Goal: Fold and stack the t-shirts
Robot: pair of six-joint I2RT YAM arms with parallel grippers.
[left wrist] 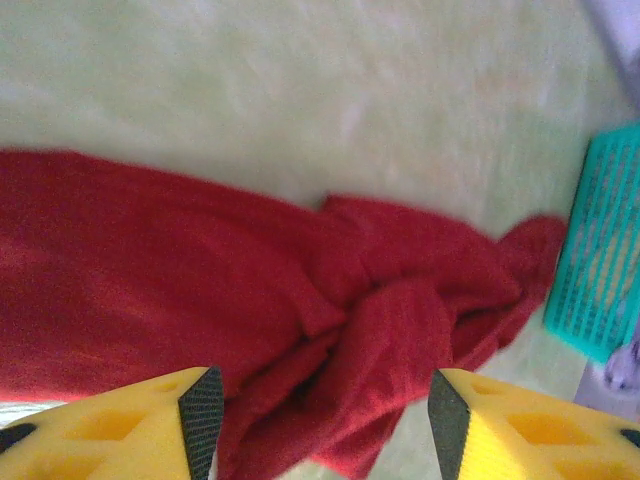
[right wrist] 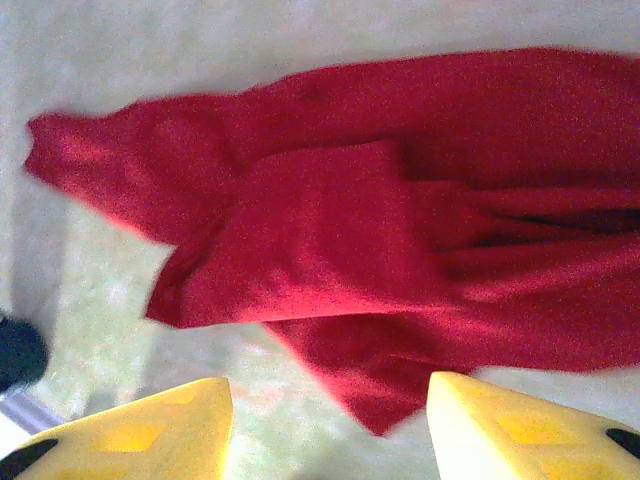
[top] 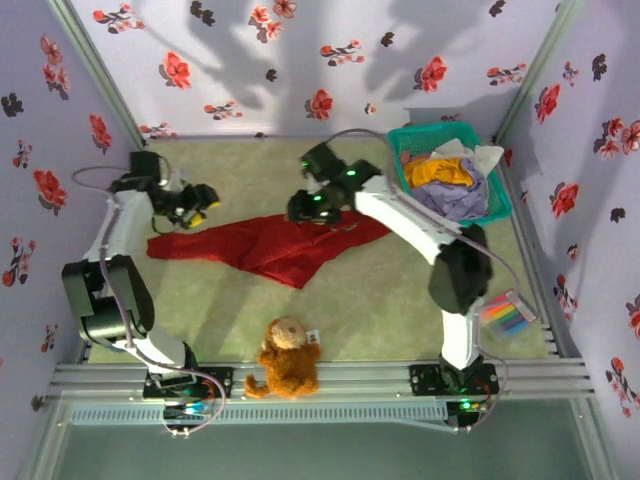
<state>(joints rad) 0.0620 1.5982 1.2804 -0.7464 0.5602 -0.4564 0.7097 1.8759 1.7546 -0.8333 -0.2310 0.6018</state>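
Note:
The deep-red t-shirt (top: 270,245) has an end away from the basket, and my left gripper will grab the t-shirt between that end and its middle next. The opposite end then stays free for spreading the t-shirt to fold it.
A deep-red t-shirt (top: 270,245) lies crumpled and stretched across the middle of the green mat; it also fills much of the left wrist view (left wrist: 250,290) and the right wrist view (right wrist: 380,250). My left gripper (top: 196,205) hovers open over the shirt's left end, its black-padded fingertips (left wrist: 203,410) apart above a bunched fold. My right gripper (top: 312,205) hangs open over the shirt's right part, a cloth corner lying on the mat well below its yellow fingers (right wrist: 180,425). Mustard-orange (top: 440,172), lavender (top: 455,198) and white (top: 487,157) shirts sit piled in the basket.
A teal mesh basket (top: 400,150) stands at the back right, its side showing in the left wrist view (left wrist: 600,260). A brown plush monkey (top: 285,358) lies at the front centre. Coloured markers (top: 508,318) rest near the right arm's base. Floral walls enclose the mat.

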